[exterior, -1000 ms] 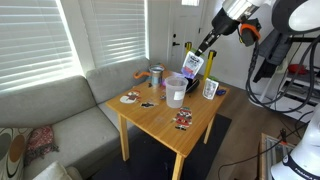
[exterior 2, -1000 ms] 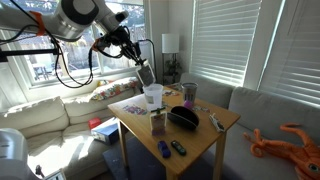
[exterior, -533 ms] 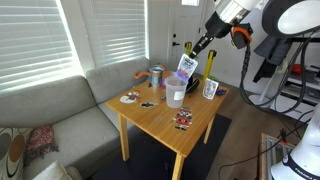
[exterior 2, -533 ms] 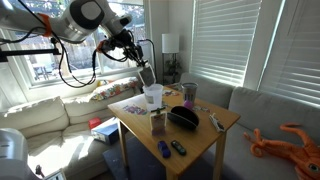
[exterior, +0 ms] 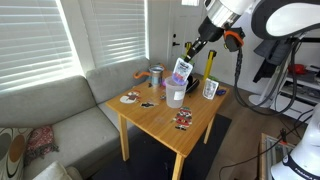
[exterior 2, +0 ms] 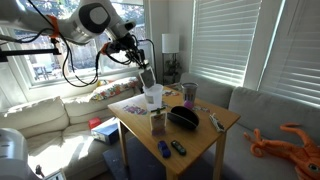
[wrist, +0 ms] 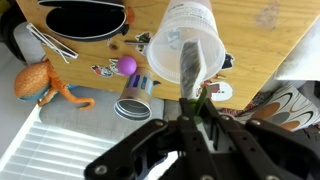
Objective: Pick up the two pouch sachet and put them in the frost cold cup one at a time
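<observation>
Nearly all of the sachet's printed side shows above the cup's rim (exterior: 174, 85), so my gripper should keep holding the pouch sachet and lower it about 8 cm into the frost cold cup before letting go.
My gripper (exterior: 189, 57) is shut on one pouch sachet (exterior: 181, 69), whitish with purple print, and holds it in the air just above the rim of the frost cold cup (exterior: 175, 92). In the wrist view the sachet (wrist: 190, 68) hangs edge-on from the jaws (wrist: 190, 108) over the cup's open mouth (wrist: 170, 45). An exterior view shows the gripper (exterior 2: 143, 69) above the cup (exterior 2: 152, 96). The second pouch sachet (exterior: 210, 89) stands upright on the wooden table beside the cup; it also shows in an exterior view (exterior 2: 157, 123).
A silver blue-striped cup (exterior: 157, 76) stands behind the frosted cup. A black glasses case (exterior 2: 183, 117) sits mid-table. Flat red-marked stickers (exterior: 183, 119) and a round one (exterior: 130, 97) lie on the table (exterior: 160, 125). A grey sofa (exterior: 60, 110) borders it. An orange toy octopus (wrist: 40, 80) lies nearby.
My gripper has carried the sachet sideways and slightly down, from beside the cup to over its rim. The other things have not moved.
</observation>
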